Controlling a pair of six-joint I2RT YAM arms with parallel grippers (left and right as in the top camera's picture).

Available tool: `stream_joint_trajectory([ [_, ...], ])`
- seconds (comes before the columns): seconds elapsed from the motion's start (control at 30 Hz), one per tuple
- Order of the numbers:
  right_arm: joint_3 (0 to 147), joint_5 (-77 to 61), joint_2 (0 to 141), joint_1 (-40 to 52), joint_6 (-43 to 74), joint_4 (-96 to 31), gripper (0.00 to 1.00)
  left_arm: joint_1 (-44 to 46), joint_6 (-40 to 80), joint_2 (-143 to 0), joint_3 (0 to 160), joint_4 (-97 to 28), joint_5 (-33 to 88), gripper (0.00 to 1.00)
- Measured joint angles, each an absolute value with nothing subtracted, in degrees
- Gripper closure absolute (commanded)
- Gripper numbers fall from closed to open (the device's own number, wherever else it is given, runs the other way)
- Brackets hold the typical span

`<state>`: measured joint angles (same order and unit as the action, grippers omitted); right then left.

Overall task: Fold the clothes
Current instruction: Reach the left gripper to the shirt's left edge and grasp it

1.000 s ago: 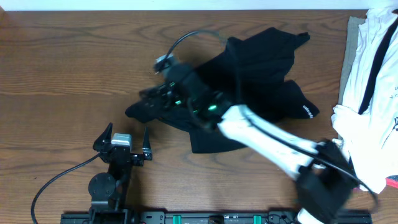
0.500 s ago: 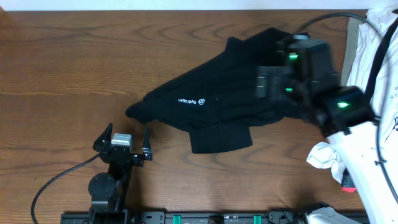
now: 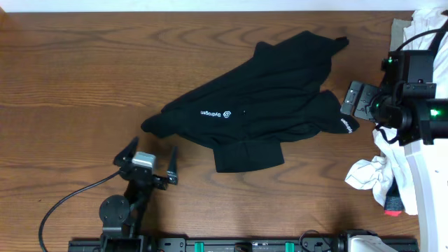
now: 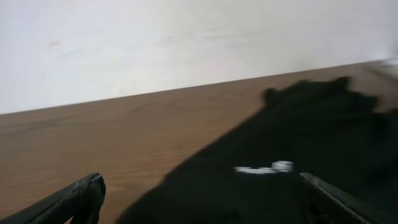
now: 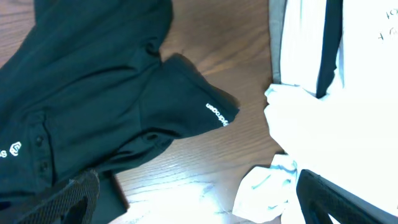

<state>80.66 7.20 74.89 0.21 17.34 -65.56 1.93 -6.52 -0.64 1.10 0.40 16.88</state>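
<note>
My left gripper grabs the black garment by its end beside its white chest logo next. Then it turns and straightens the garment for folding.
The clothes are one black garment [image 3: 266, 98] lying crumpled across the middle of the wooden table, with small white logo lettering on its chest and on its right sleeve end. My left gripper [image 3: 149, 161] is open near the front edge, just short of the garment's lower left corner. In the left wrist view the black cloth [image 4: 298, 137] fills the space ahead of the wide-apart fingers of my left gripper [image 4: 202, 208]. My right gripper [image 3: 362, 101] hovers open by the right sleeve. The right wrist view shows that sleeve of the garment [image 5: 93, 81] and bare wood under my right gripper [image 5: 199, 205].
A pile of white garments with black straps [image 3: 420, 42] lies at the table's right edge, also seen in the right wrist view [image 5: 336, 118]. A crumpled white piece [image 3: 367, 175] sits in front of it beside a small red item [image 3: 394, 204]. A black cable [image 3: 56, 206] trails at front left.
The right arm swung from over the garment's left part to the table's right side, uncovering the garment. The left gripper shifted slightly right and turned toward the garment.
</note>
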Motion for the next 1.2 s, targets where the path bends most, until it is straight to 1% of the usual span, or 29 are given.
stream_joint_trajectory([
  [0.1,80.7,7.1,74.9,0.2,17.3,-65.6,0.01,1.9,-2.6,-0.6,1.1,0.7,21.8,0.02],
  [0.27,80.7,7.2,74.9,0.2,17.3,-65.6,0.01,1.9,5.3,-1.2,2.8,0.0,26.1,0.02],
  [0.43,80.7,7.2,74.9,0.2,17.3,-65.6,0.01,1.9,8.6,-7.7,12.2,-2.3,29.1,0.02],
  [0.57,80.6,7.2,74.9,0.2,17.3,-65.7,0.01,1.9,9.4,-18.3,22.2,-8.8,31.9,0.02],
  [0.73,80.6,7.2,74.9,0.2,17.3,-65.7,0.01,2.2,10.3,-35.4,35.2,-20.8,34.0,0.02],
  [0.93,80.6,7.1,74.9,0.2,17.3,-65.7,0.01,6.1,8.9,-53.6,50.9,-34.3,34.5,0.02],
  [1.07,80.6,7.2,74.9,0.2,17.3,-65.7,0.01,10.0,7.6,-62.6,58.4,-39.6,32.0,0.02],
  [1.2,80.6,7.2,74.9,0.2,17.3,-65.8,0.01,13.3,7.2,-69.8,60.5,-39.2,29.9,0.02],
])
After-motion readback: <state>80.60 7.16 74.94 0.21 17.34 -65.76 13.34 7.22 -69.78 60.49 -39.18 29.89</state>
